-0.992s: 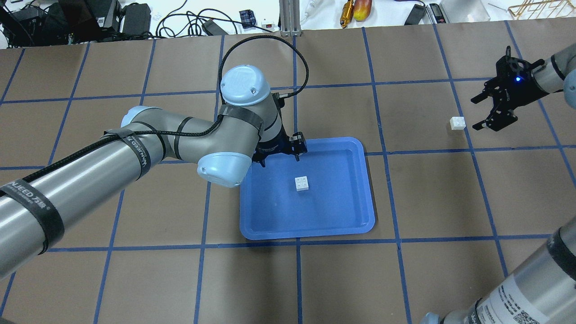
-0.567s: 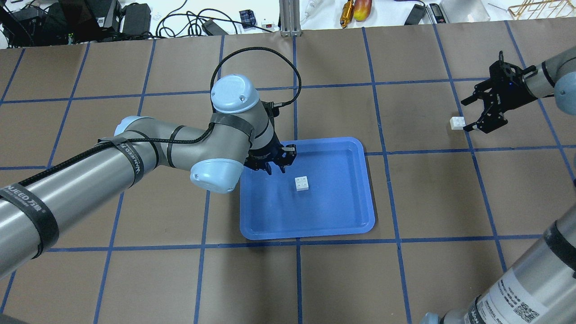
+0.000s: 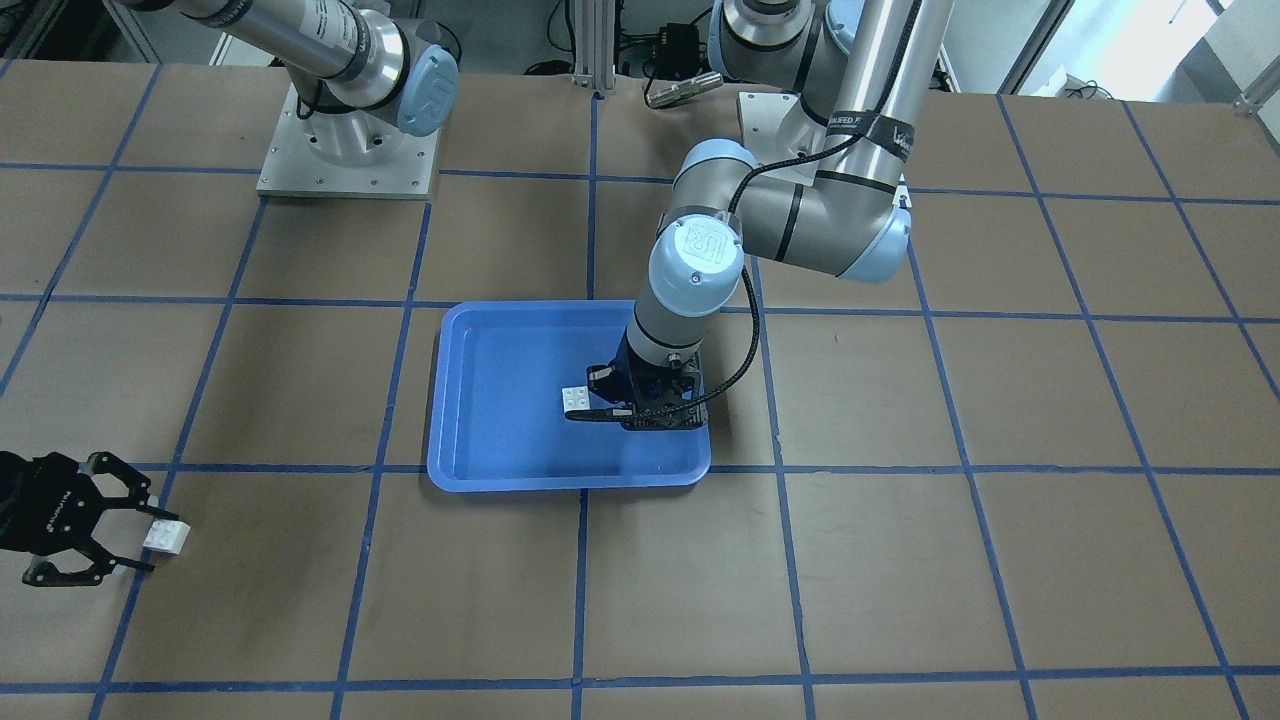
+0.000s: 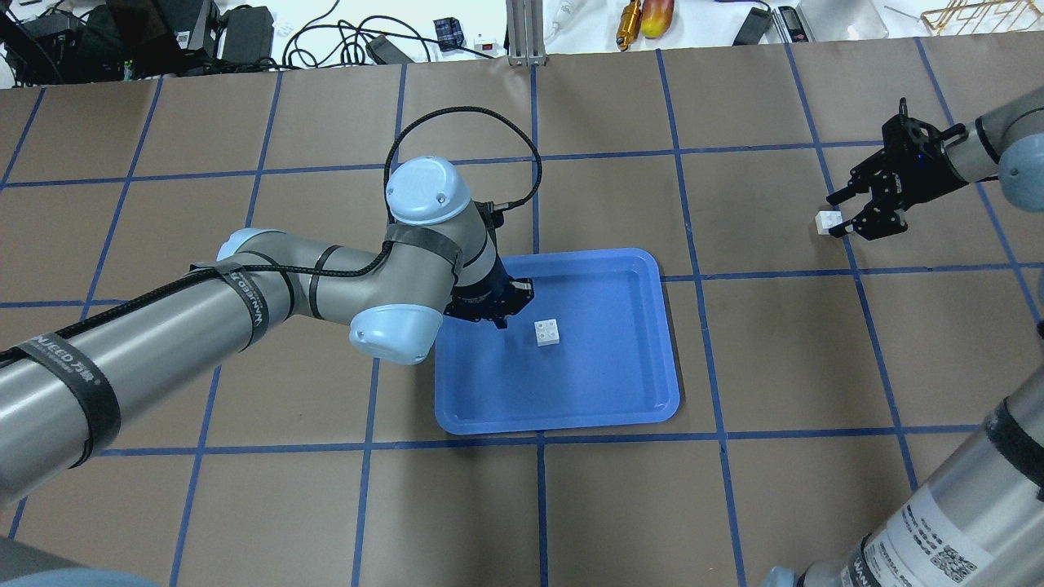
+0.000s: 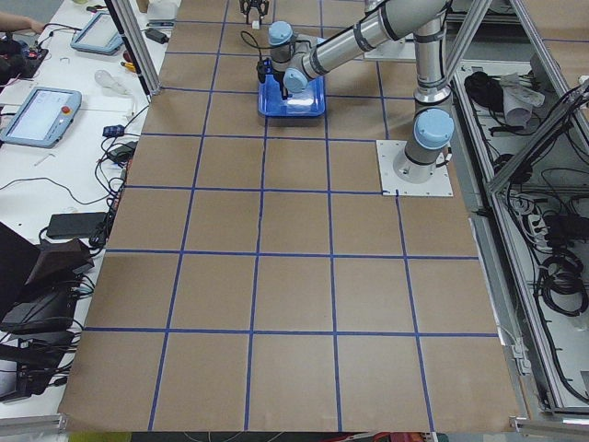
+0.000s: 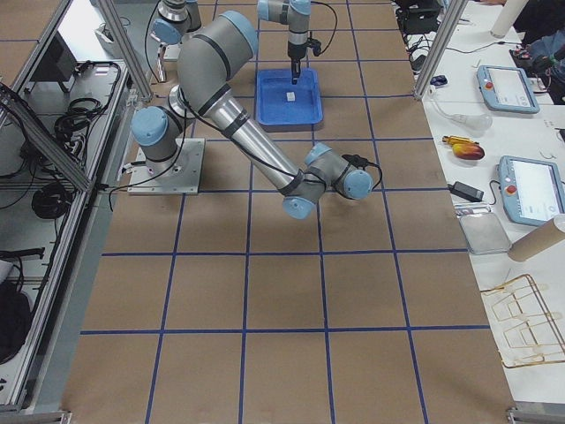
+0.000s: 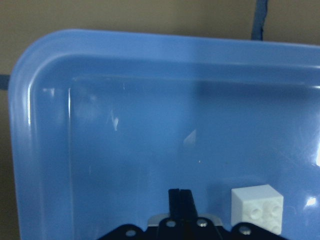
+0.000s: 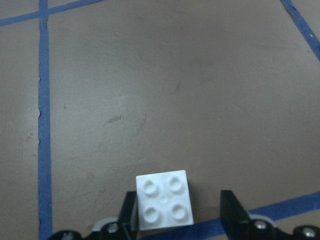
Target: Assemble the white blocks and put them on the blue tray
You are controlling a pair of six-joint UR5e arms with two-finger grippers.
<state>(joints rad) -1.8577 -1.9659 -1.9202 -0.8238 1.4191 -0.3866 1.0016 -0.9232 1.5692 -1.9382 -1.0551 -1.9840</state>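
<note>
My right gripper grabs the second white block by its plain sides next, to join that block with the block in the blue tray (image 3: 575, 398).
One white block (image 4: 548, 333) lies studs up in the blue tray (image 4: 571, 391). My left gripper (image 4: 499, 314) hangs low over the tray just left of this block, shut and empty; in the left wrist view its fingers (image 7: 180, 200) are pressed together beside the block (image 7: 257, 207). The second white block (image 4: 829, 222) lies on the table at the far right. My right gripper (image 4: 840, 216) is open and straddles it; in the right wrist view the block (image 8: 165, 200) sits between the fingers (image 8: 232, 210), close against one of them.
The table is brown paper with a grid of blue tape (image 4: 538, 505). Cables, tools and boxes (image 4: 383, 45) lie beyond the far edge. The left arm's wrist (image 4: 391, 326) overhangs the tray's left rim.
My left gripper has shut and moved from the tray's far left rim in toward the block. My right gripper has moved over to the table block and now straddles it.
</note>
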